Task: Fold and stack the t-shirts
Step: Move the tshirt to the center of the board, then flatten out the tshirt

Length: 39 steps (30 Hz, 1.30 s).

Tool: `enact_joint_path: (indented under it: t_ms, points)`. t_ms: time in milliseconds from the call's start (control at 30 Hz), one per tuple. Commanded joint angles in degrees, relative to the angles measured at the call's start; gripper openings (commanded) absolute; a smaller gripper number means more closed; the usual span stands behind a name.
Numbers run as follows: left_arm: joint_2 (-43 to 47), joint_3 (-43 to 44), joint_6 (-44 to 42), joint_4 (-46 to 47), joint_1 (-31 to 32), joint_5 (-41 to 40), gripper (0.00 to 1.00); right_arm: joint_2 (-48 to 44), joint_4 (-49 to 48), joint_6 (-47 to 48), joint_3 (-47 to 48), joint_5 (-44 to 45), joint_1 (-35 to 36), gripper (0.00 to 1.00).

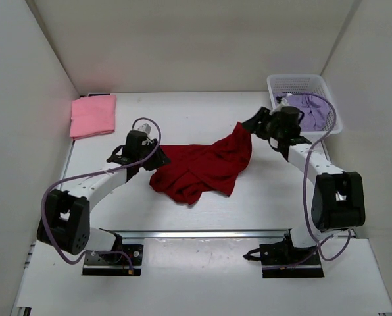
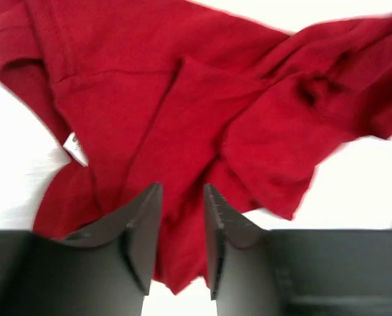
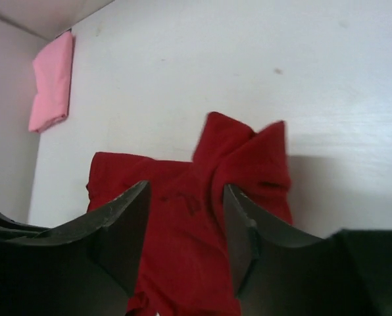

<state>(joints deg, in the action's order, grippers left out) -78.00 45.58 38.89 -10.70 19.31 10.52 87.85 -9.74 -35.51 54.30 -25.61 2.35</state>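
Note:
The left gripper grabs the dark red t-shirt's edge (image 1: 156, 180) (image 2: 64, 202) next, opposite its raised corner, to spread the t-shirt flat for folding.
A dark red t-shirt (image 1: 202, 168) lies crumpled in the middle of the table, one corner raised toward the far right. My left gripper (image 1: 154, 150) is at its left edge. In the left wrist view its jaws (image 2: 183, 187) stand apart over the red cloth (image 2: 183, 112), clamping nothing. My right gripper (image 1: 250, 126) hovers at the shirt's raised right corner, open, with the red cloth (image 3: 202, 217) below its jaws (image 3: 186, 186). A pink t-shirt (image 1: 93, 115) lies folded at the far left. A lavender t-shirt (image 1: 312, 107) sits in the basket.
The white mesh basket (image 1: 300, 83) stands at the far right corner. White walls enclose the table on the left, back and right. The pink shirt (image 3: 51, 82) also shows in the right wrist view near the left wall.

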Motion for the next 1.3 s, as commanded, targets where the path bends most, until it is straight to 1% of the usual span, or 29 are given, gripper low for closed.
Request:
enact_joint_path:
  t_ms: [0,33,67,167,233,267,300,333,400,467,500,533,567,700,733,800,867,900,933,1000,1033,1133,1267]
  points:
    - [-1.27,1.51,-2.93,-0.72,3.09,-6.37,0.45,-2.60,5.34,9.65,3.27,11.96,9.40,0.47]
    - [-3.02,3.01,-3.64,-2.90,5.10,-7.61,0.45,-2.69,5.78,9.84,2.48,12.77,11.52,0.48]
    - [-5.82,7.55,-6.52,-4.75,7.12,-9.45,0.48,-3.65,5.17,9.76,-0.83,14.51,13.63,0.48]
    - [-11.63,13.03,-8.83,-7.49,12.92,-10.44,0.51,-6.28,2.44,7.57,-7.18,16.19,16.02,0.44]
    - [-14.53,17.42,-10.76,-7.23,16.97,-9.74,0.55,-9.79,-0.36,5.99,-13.32,15.59,16.37,0.23]
    - [-16.12,19.52,-11.90,-7.84,18.03,-10.34,0.57,-11.63,-0.54,4.76,-15.52,15.15,16.46,0.18]
    - [-18.22,21.89,-13.04,-8.89,19.96,-11.83,0.58,-13.13,-0.37,4.40,-17.28,15.41,16.55,0.07]
    - [-19.37,22.61,-13.40,-10.73,21.19,-13.76,0.58,-14.45,-0.02,4.22,-18.17,15.93,16.46,0.01]
    - [-23.24,24.90,-13.41,-12.58,22.08,-14.30,0.58,-17.10,0.51,4.74,-19.76,16.03,16.55,0.03]
    - [-24.65,25.87,-11.49,-14.52,21.21,-15.18,0.49,-19.47,1.82,4.92,-21.25,15.50,16.46,0.10]
    - [-23.79,24.48,-10.78,-13.66,20.77,-15.79,0.48,-20.95,2.00,4.75,-22.30,15.15,16.72,0.16]
    - [-22.39,23.42,-10.33,-12.08,20.33,-16.67,0.48,-21.75,1.48,4.74,-22.75,14.89,16.98,0.22]
    - [-21.59,21.15,-9.46,-10.32,19.98,-17.89,0.50,-22.54,0.87,4.40,-24.23,14.71,17.60,0.27]
    - [-16.32,14.64,-6.56,-5.92,18.49,-19.75,0.55,-23.78,-0.89,2.81,-29.15,13.65,19.35,0.36]
    - [-15.09,13.93,-6.20,-5.30,17.87,-20.45,0.56,-23.87,-1.07,2.64,-28.91,13.65,19.62,0.37]
    - [-15.34,12.34,-5.67,-4.07,16.38,-19.32,0.58,-23.78,-1.25,2.55,-30.39,13.83,19.80,0.37]
    - [-16.92,12.68,-5.15,-3.72,14.97,-15.21,0.59,-23.52,-1.51,2.80,-30.92,13.48,19.81,0.40]
    - [-18.32,12.86,-5.14,-3.28,14.71,-11.79,0.58,-22.82,-1.86,3.25,-31.01,13.22,19.97,0.41]
    - [-19.20,12.60,-4.80,-2.06,14.53,-10.80,0.59,-22.47,-1.60,3.60,-30.66,12.95,20.06,0.40]
    - [-19.91,13.04,-4.18,-0.38,15.31,-9.73,0.58,-21.68,-1.16,4.30,-29.70,13.30,20.76,0.41]
    - [-19.83,12.95,-4.44,0.49,15.67,-9.73,0.58,-21.50,-0.90,4.65,-29.09,13.82,21.29,0.40]
    - [-20.00,13.30,-3.30,2.25,16.55,-8.16,0.60,-19.92,-0.20,5.36,-28.55,14.62,22.78,0.42]
    - [-22.81,15.67,-3.39,1.12,16.81,-7.27,0.58,-19.21,-0.98,4.83,-29.43,13.65,22.44,0.42]
